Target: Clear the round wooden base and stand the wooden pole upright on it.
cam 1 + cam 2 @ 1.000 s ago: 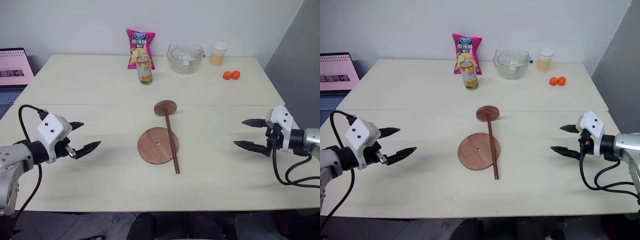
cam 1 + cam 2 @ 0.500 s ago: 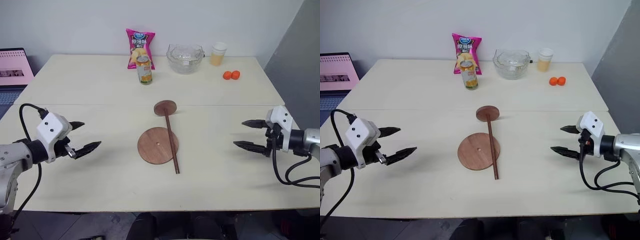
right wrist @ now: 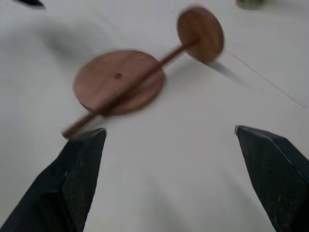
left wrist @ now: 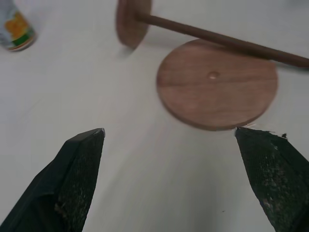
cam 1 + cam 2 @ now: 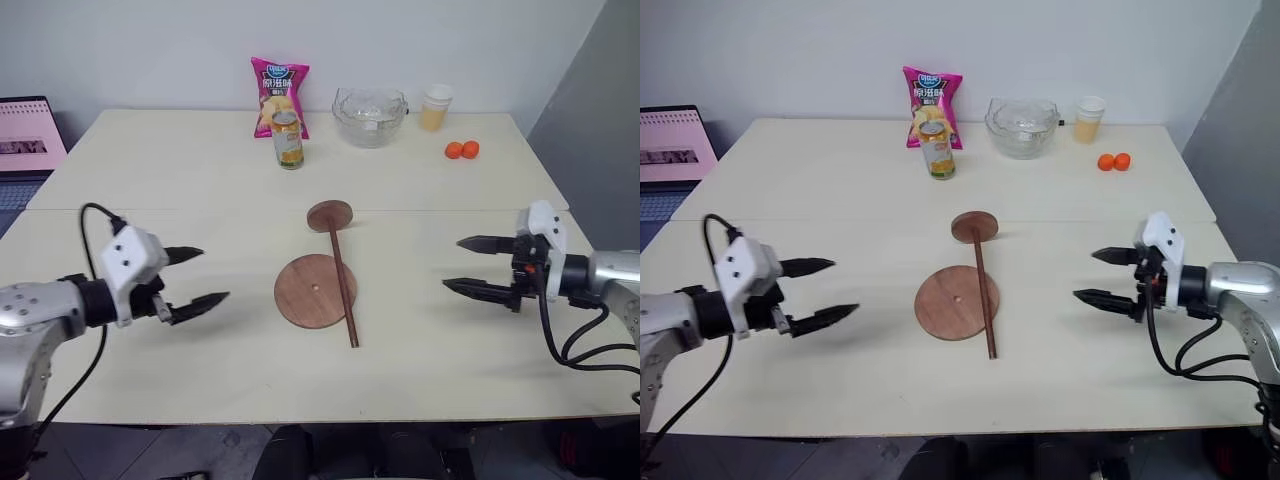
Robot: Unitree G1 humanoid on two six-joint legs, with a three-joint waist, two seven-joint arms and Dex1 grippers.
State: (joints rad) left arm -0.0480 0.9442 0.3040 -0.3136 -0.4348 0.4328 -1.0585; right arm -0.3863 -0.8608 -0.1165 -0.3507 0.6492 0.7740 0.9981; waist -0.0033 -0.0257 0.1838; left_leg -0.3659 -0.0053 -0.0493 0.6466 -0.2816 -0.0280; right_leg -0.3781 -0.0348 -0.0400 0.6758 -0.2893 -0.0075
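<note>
My right gripper should next grab the wooden pole (image 5: 345,300) by its body near the pole's disc (image 5: 335,244), to stand the pole upright on the round base.
The round wooden base (image 5: 303,293) lies flat at the middle of the table, its small centre hole showing. The wooden pole (image 5: 345,300) lies on its side across the base's right part, with its disc end (image 5: 330,215) on the far side and its bare end past the near rim. My left gripper (image 5: 215,274) hovers open to the left of the base, pointing at it. My right gripper (image 5: 451,263) hovers open to the right, also pointing inward. Both hold nothing. The wrist views show the base (image 4: 217,92) and the pole (image 3: 140,82) beyond the spread fingers.
Along the table's far edge stand a pink chips bag (image 5: 279,95), a drink can (image 5: 288,139), a glass bowl (image 5: 371,116), a cup of juice (image 5: 435,108) and two small oranges (image 5: 461,150). A laptop (image 5: 25,135) sits off the table's far left.
Both grippers have moved inward toward the base: the left one to the right, the right one to the left and a little up. Base and pole lie as before.
</note>
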